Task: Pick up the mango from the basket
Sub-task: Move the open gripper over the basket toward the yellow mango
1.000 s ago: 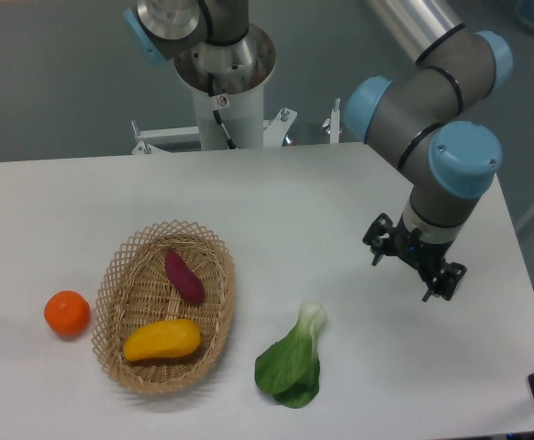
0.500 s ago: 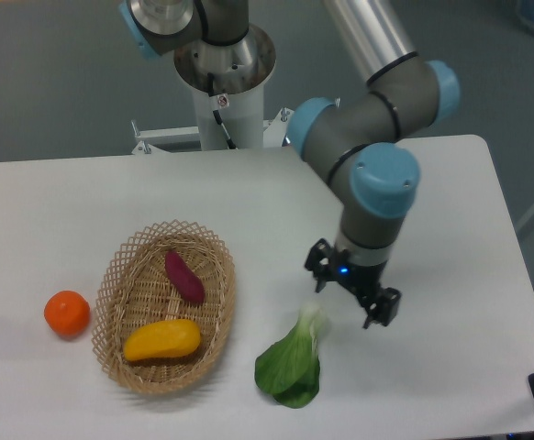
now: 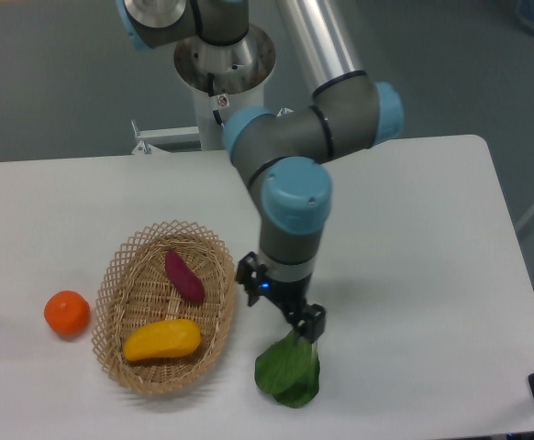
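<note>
The mango (image 3: 161,339) needs to come out of the wicker basket (image 3: 125,266), so the robot's gripper should next grab it by the end nearest the sweet potato.
The mango (image 3: 161,339) is a smooth yellow-orange fruit lying in the near part of the oval wicker basket (image 3: 125,266) at the left of the table. A small dark purple sweet potato (image 3: 183,277) lies in the basket behind it. My gripper (image 3: 280,306) hangs open and empty just right of the basket's rim, over the stem end of a green leafy vegetable. It is about a hand's width right of the mango and touches neither fruit nor basket.
A round orange (image 3: 67,313) sits on the table left of the basket. A bok choy (image 3: 288,371) lies near the front edge, partly under the gripper. The arm's base column (image 3: 223,87) stands behind the table's far edge.
The arm has swung steadily left across the table, from the right side to just beside the basket. The gripper stays open. No object has moved.
</note>
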Robot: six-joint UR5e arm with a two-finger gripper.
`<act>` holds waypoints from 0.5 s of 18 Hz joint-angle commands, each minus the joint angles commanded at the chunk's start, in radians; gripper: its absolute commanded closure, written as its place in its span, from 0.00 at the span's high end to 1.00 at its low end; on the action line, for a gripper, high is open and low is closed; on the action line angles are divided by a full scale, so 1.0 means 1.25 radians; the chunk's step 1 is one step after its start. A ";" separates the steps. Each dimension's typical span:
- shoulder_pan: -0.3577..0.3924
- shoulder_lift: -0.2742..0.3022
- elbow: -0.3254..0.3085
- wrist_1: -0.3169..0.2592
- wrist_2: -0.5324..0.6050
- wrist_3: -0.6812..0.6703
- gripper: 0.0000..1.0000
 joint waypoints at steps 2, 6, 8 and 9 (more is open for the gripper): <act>-0.012 0.000 -0.005 -0.002 0.000 -0.001 1.00; -0.036 0.011 -0.028 -0.004 0.000 -0.001 1.00; -0.053 0.018 -0.050 -0.003 0.000 -0.001 1.00; -0.058 0.021 -0.060 -0.002 0.001 -0.001 1.00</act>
